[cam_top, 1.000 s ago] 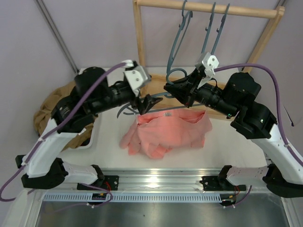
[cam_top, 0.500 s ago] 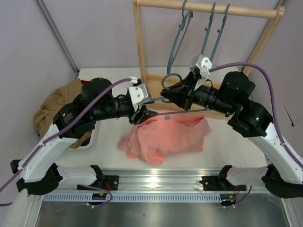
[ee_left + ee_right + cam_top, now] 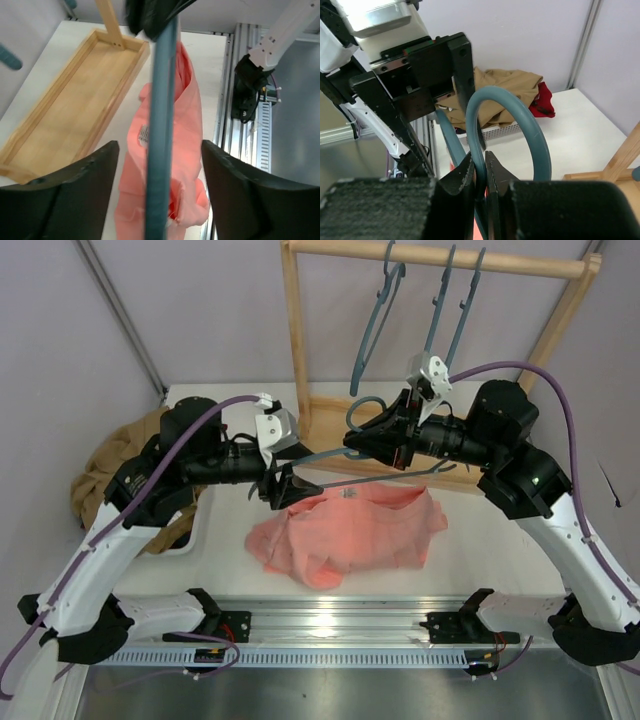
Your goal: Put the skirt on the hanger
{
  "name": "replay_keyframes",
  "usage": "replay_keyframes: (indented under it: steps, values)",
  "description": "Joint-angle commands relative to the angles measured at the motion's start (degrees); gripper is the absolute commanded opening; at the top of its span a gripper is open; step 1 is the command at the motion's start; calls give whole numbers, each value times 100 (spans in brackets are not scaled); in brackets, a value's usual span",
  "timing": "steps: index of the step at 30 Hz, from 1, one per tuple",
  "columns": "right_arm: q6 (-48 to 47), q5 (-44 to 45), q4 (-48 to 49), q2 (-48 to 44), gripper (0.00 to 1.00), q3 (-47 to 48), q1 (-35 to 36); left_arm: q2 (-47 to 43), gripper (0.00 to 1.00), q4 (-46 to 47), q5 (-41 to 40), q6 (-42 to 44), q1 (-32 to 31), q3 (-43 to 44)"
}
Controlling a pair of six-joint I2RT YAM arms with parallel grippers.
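I need to grab the teal hanger's arm near the arm's outer end (image 3: 303, 459) (image 3: 159, 172) with my left gripper next, so the hook stays free to hang on the bar.
The salmon-pink skirt (image 3: 340, 530) lies crumpled on the white table, its white label (image 3: 144, 133) facing up. A teal hanger (image 3: 330, 453) hangs in the air just above it. My right gripper (image 3: 372, 440) is shut on the hanger's neck below the hook (image 3: 520, 115); in the right wrist view the jaws (image 3: 480, 172) pinch the teal rod. My left gripper (image 3: 278, 488) is at the hanger's left end. Its jaws (image 3: 160, 150) stand open on either side of the hanger arm (image 3: 162, 100), with a gap on both sides. The skirt (image 3: 187, 120) shows underneath.
A wooden rack (image 3: 295, 340) stands at the back with other teal hangers (image 3: 375, 320) on its rail and a tray-like wooden base (image 3: 75, 105). A tan garment (image 3: 110, 465) and a dark red one (image 3: 542, 105) lie in a white basket (image 3: 190, 530) on the left. A metal rail (image 3: 330, 620) runs along the near edge.
My left gripper has slid leftward along the hanger arm, narrowing its jaws and widening them again. The skirt has shifted and spread a little. The right gripper keeps its hold on the hanger.
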Motion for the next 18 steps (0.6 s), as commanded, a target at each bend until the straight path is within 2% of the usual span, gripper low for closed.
replay_keyframes:
  steps: [1,3,8,14,18]
  values:
    - [109,-555,514,-313,0,148,-117,-127,75,-237,113,48,305,266]
    - [74,-564,382,-330,0,130,-117,-110,81,-255,42,48,384,467]
    - [117,-546,522,-471,0,-168,-161,22,81,-377,226,65,410,689]
    - [136,-582,566,-471,0,-195,-179,250,65,-413,699,-39,419,531]
    - [153,-397,662,-471,0,-274,-196,338,50,-377,833,-128,411,399]
